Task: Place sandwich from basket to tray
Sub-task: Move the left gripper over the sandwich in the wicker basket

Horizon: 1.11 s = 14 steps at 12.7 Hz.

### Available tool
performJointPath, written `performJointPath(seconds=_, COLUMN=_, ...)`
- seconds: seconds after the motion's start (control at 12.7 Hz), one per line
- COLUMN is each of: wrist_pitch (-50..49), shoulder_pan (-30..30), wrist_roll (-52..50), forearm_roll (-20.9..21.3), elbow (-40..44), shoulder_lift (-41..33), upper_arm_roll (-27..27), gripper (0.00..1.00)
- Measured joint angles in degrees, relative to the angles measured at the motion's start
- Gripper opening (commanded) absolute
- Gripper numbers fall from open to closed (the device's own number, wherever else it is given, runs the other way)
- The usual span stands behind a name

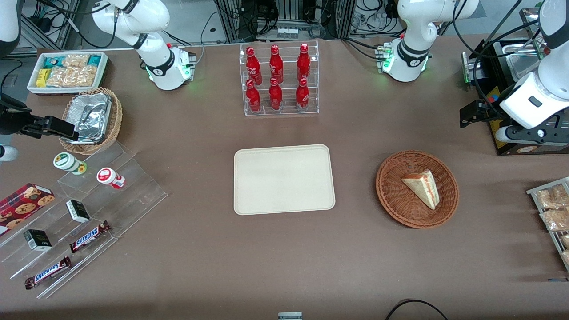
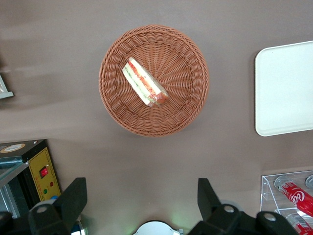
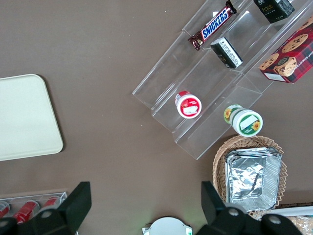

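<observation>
I should grab the sandwich (image 1: 422,187) with my gripper by its narrow wrapped end next, to move the sandwich from the basket to the tray (image 1: 284,178).
The sandwich (image 1: 422,187) (image 2: 144,83), a pale wedge with red and green layers along its cut edge, lies in the round reddish-brown basket (image 1: 395,178) (image 2: 181,63). Beside the basket, toward the parked arm's end, is the cream tray (image 1: 284,178) (image 2: 286,88) (image 3: 24,117) with nothing on it. My gripper (image 1: 466,118) (image 2: 141,188) hangs open above the bare table. It is farther from the front camera than the basket, toward the working arm's end, well apart from the sandwich. Nothing is between its fingers.
A clear rack of red bottles (image 1: 280,80) stands farther back than the tray. A black box with a yellow panel (image 2: 41,174) sits close by the gripper. Snack packets on a rack (image 1: 553,213) lie at the working arm's end. Acrylic steps (image 1: 89,213) fill the parked arm's end.
</observation>
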Motion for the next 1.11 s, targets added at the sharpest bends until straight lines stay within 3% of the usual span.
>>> performJointPath(seconds=0.32, wrist_pitch=0.5, shoulder_pan=0.0, wrist_roll=0.0, forearm_roll=0.0, elbow=-0.6, shoulder_lift=0.3, upper_arm_roll=-0.2, gripper=1.0)
performJointPath(seconds=0.63, wrist_pitch=7.3, shoulder_pan=0.0, wrist_roll=0.0, forearm_roll=0.0, elbow=-7.2, shoulder_lift=1.1, upper_arm_roll=-0.4, gripper=1.0)
performJointPath(seconds=1.11, wrist_pitch=29.5, shoulder_pan=0.0, wrist_roll=0.0, forearm_roll=0.0, elbow=-24.4, shoulder_lift=2.3, upper_arm_roll=-0.5, gripper=1.0)
